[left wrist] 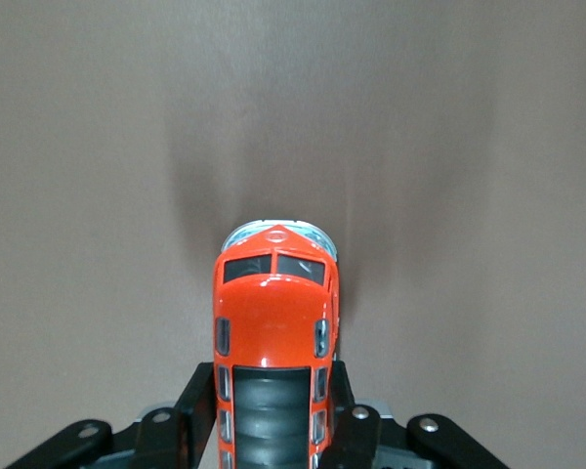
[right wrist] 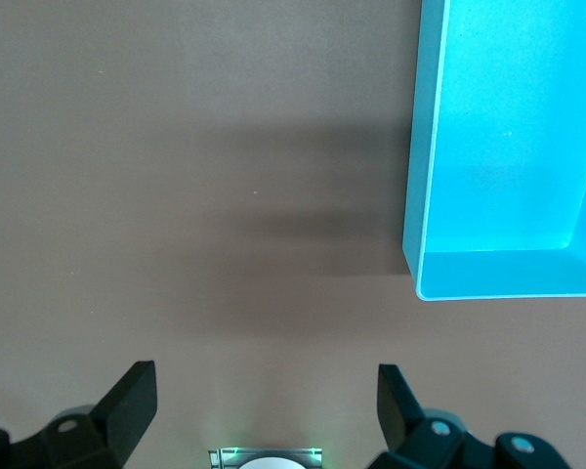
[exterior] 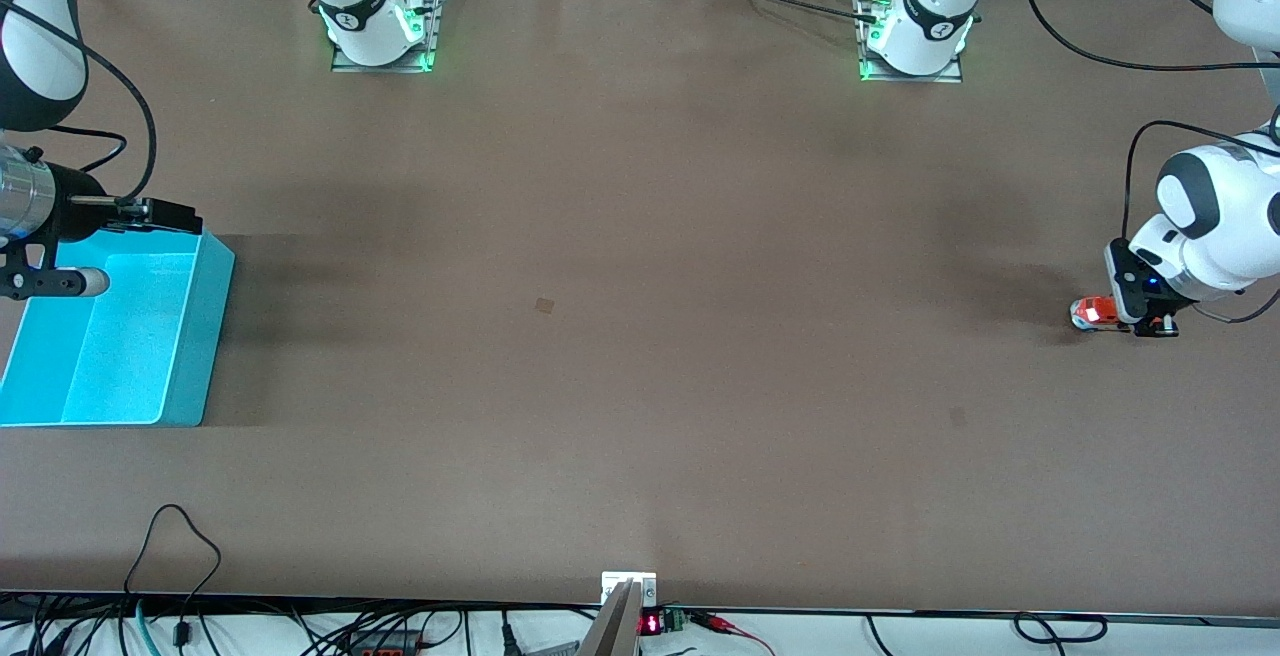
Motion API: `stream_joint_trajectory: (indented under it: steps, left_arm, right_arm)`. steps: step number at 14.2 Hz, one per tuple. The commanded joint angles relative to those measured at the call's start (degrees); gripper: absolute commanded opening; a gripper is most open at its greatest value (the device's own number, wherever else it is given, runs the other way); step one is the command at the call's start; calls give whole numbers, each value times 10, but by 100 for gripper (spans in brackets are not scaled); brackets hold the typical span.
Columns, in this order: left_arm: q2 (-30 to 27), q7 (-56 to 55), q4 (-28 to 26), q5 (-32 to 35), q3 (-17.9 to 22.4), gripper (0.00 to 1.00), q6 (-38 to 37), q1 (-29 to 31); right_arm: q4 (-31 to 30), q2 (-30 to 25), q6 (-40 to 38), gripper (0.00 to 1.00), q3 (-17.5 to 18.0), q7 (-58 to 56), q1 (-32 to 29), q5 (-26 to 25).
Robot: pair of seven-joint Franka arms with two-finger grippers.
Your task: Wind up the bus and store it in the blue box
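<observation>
My left gripper will open: the bus's lower edge point(exterior: 1089, 327) between its fingers stands on the brown tabletop in the front view.
The small orange-red bus point(exterior: 1092, 313) sits on the table at the left arm's end. My left gripper point(exterior: 1118, 317) is low at the bus. In the left wrist view the bus point(left wrist: 273, 303) lies lengthwise between my left gripper point(left wrist: 273, 379), whose black fingers point(left wrist: 197, 391) press on both its sides. The cyan blue box point(exterior: 205, 336) stands open-topped and empty at the right arm's end. My right gripper point(exterior: 165, 216) hangs over bare table beside the box's end nearest the robots' bases. In the right wrist view my right gripper point(right wrist: 266, 386) is wide open and empty, beside the blue box point(right wrist: 411, 195).
Brown table top with a small dark patch point(exterior: 544, 305) near the middle. The two arm bases point(exterior: 380, 26) point(exterior: 915, 36) stand along the edge farthest from the front camera. Cables point(exterior: 180, 546) hang over the front edge.
</observation>
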Motion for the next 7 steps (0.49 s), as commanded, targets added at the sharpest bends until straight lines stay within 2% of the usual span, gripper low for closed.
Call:
stream_joint_trajectory:
  steps: [1,2,3,4,5,6,7]
  left_arm:
    - [44,14,18,12,-5,24,4,21]
    - [49,15,20,12,-5,25,4,21]
    - [49,14,20,12,-6,30,4,21]
    - [49,14,20,12,-6,42,4,21]
    - [46,13,21,10,-7,75,1,21]
    - [43,14,21,9,-9,100,-1,21]
    - [40,12,21,8,-10,100,-7,20]
  right_arm:
    - [6,-1,-9,100,2,6,-1,5]
    - [6,-1,-9,100,2,6,-1,5]
    - [6,-1,-9,100,2,6,-1,5]
    - [6,-1,-9,100,2,6,-1,5]
    - [6,-1,-9,100,2,6,-1,5]
    - [6,-1,-9,100,2,5,-1,5]
    - [6,-1,-9,100,2,5,-1,5]
